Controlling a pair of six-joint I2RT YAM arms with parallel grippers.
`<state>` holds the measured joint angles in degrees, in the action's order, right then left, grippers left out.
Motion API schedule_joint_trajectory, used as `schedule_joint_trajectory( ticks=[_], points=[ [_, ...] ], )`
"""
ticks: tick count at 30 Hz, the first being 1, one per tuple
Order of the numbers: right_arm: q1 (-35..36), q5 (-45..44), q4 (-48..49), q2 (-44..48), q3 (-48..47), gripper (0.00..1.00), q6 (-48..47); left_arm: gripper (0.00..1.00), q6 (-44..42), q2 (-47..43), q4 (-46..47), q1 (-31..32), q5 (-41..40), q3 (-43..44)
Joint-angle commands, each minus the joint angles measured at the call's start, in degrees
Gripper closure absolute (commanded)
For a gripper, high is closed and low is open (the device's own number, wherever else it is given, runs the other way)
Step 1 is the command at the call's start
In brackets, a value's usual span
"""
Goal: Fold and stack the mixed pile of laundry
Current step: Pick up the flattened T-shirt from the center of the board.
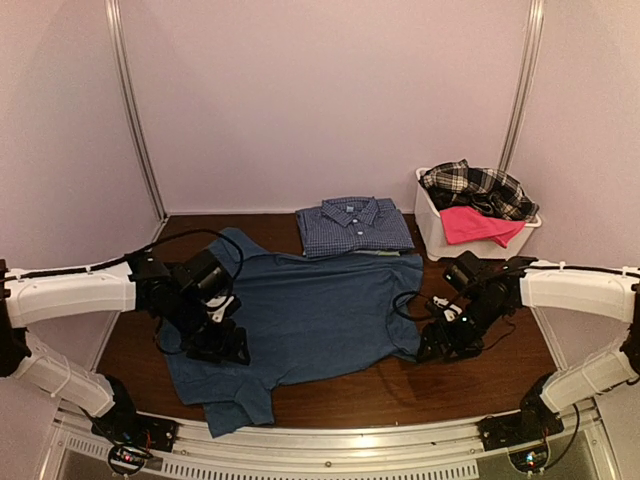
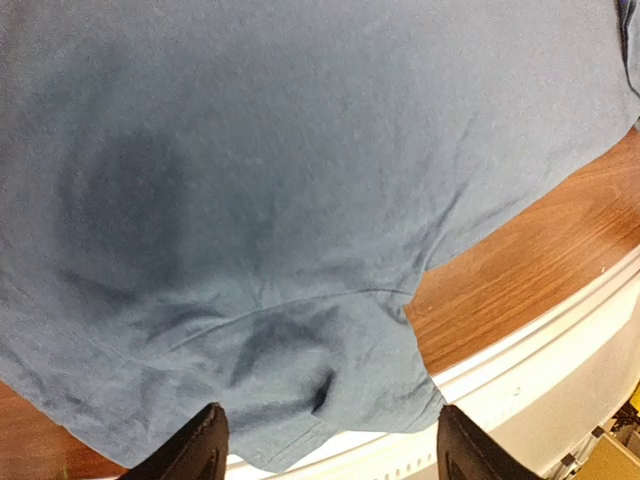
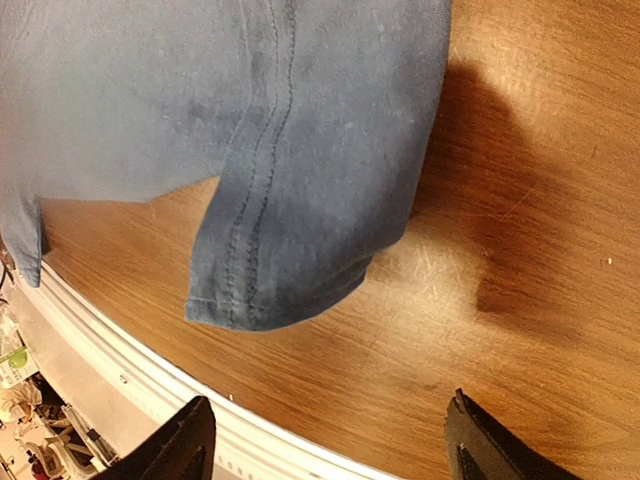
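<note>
The sleeve near the white bar is the part my left gripper will grab next on the dark blue T-shirt (image 1: 300, 320). Then it will fold that side over the body of the T-shirt.
A dark blue T-shirt (image 1: 300, 320) lies spread across the middle of the wooden table. Over its left part hovers my left gripper (image 1: 222, 345), open, with a sleeve of the shirt lying below the fingers (image 2: 195, 450). My right gripper (image 1: 452, 345) stands open just off the shirt's right corner (image 3: 290, 260), above bare wood, holding nothing. A folded blue checked shirt (image 1: 355, 226) rests at the back. A black-and-white plaid shirt (image 1: 478, 187) and a bright pink piece (image 1: 478, 224) sit in the white bin (image 1: 437, 238) at the back right.
A white rail (image 1: 330, 440) runs along the table's near edge, close to the T-shirt's hem. Pale walls with metal posts close in the back and sides. The bin stands just behind the right arm.
</note>
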<state>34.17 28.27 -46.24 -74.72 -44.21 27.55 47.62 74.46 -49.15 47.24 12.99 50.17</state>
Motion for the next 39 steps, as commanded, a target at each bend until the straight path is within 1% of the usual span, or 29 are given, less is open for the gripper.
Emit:
schedule_joint_trajectory(
  ticks=[1, 4, 10, 13, 18, 20, 21, 25, 27, 29, 34, 36, 39],
  points=[
    [1.10, -2.75, 6.13, -0.49, 0.01, 0.20, 1.25, 0.27, 6.73, 0.39, 1.23, 3.80, -1.34, -1.26],
    [3.15, -5.16, 6.43, -4.67, -2.25, 0.25, -0.80, 0.27, 7.68, 1.52, 2.41, 6.00, -1.24, -2.00],
    [4.44, -10.00, 5.46, -13.65, -7.90, 0.42, -4.52, 0.28, 7.96, 4.69, 2.37, 10.01, 0.04, -1.15],
    [4.62, -12.00, 4.04, -15.17, -8.97, 0.50, -5.53, 0.29, 9.59, 6.16, 1.84, 11.43, 1.16, -1.20],
    [4.67, -12.21, 3.24, -13.22, -9.37, 0.87, -5.58, 0.30, 14.15, 5.12, -2.18, 16.02, 0.69, -1.44],
    [4.65, -11.18, 3.21, -12.30, -9.21, 0.99, -5.37, 0.31, 15.46, 3.91, -3.93, 18.02, 0.26, -2.08],
    [4.63, -10.84, 3.37, -11.69, -8.97, 1.00, -5.20, 0.32, 16.06, 3.09, -4.54, 18.62, 0.53, -2.93],
    [4.32, -9.90, 3.82, -9.81, -8.00, 1.00, -4.55, 0.38, 16.68, 0.03, -7.86, 18.76, 1.61, -6.33],
    [4.08, -9.39, 4.03, -9.36, -7.66, 1.00, -4.52, 0.41, 15.73, 0.10, -9.72, 18.76, 1.73, -7.35],
    [4.03, -9.16, 4.18, -9.33, -7.52, 1.00, -4.65, 0.43, 15.47, 0.73, -10.61, 18.76, 0.00, -7.44],
    [3.71, -8.35, 4.52, -8.81, -7.73, 1.00, -4.42, 0.45, 15.17, 4.27, -5.02, 18.99, -1.37, -8.63],
    [3.46, -7.27, 4.87, -8.70, -7.74, 1.00, -4.04, 0.44, 15.59, 4.93, -3.99, 18.90, -3.25, -9.28],
    [3.21, -6.41, 4.67, -8.57, -7.83, 1.00, -4.04, 0.40, 16.39, 6.25, -0.80, 18.94, -3.17, -11.18]
  ],
)
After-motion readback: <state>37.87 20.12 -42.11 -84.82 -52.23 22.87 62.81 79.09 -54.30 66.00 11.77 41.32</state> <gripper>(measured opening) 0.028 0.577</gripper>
